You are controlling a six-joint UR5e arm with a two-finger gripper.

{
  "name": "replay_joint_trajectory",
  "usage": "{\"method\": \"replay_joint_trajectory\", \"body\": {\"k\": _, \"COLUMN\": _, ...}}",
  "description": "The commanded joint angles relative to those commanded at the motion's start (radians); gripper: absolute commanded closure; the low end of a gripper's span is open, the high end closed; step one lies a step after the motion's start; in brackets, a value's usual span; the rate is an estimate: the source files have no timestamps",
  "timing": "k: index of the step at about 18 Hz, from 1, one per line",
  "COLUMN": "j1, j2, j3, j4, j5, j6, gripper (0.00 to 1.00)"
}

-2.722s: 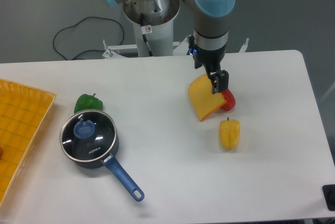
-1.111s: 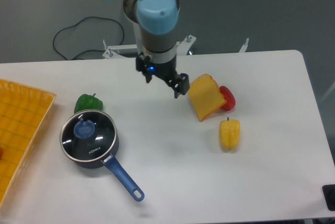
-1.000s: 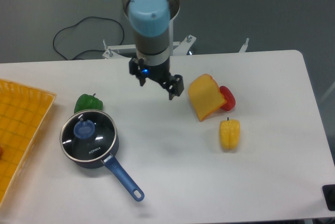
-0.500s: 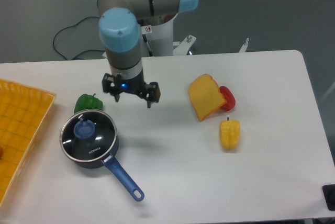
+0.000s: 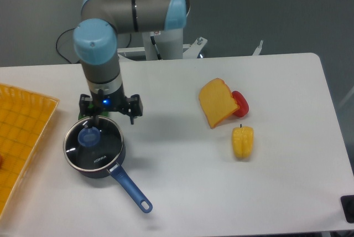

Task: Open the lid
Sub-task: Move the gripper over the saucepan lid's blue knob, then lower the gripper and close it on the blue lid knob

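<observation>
My gripper grabs the round glass lid by its blue knob (image 5: 88, 135) next, to open the dark blue saucepan (image 5: 100, 173).
The lid (image 5: 98, 149) is round clear glass with a silver rim and a blue knob (image 5: 88, 135). It sits closed on a dark blue saucepan whose long handle (image 5: 130, 189) points to the front right. My gripper (image 5: 109, 108) hangs over the far edge of the lid, a little behind and right of the knob. Its two dark fingers are spread wide and hold nothing. I see no contact with the lid.
A green pepper (image 5: 82, 117) is mostly hidden behind the gripper, at the pan's far side. An orange tray (image 5: 22, 132) lies at the left edge. An orange wedge (image 5: 217, 103), a red pepper (image 5: 242, 104) and a yellow pepper (image 5: 242, 141) lie to the right.
The arm has swung left from the orange wedge across the table to the pan's far edge. The gripper stays open and empty. The pan and lid have not moved.
</observation>
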Motion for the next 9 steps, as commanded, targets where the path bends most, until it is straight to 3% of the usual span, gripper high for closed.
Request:
{"method": "replay_joint_trajectory", "body": {"k": 4, "j1": -0.06, "j2": -0.075, "j3": 0.057, "j4": 0.014, "j5": 0.061, "j6": -0.057, "gripper": 0.0}}
{"method": "replay_joint_trajectory", "body": {"k": 9, "j1": -0.086, "j2": -0.106, "j3": 0.061, "j4": 0.015, "j5": 0.083, "j6": -0.082, "gripper": 0.0}}
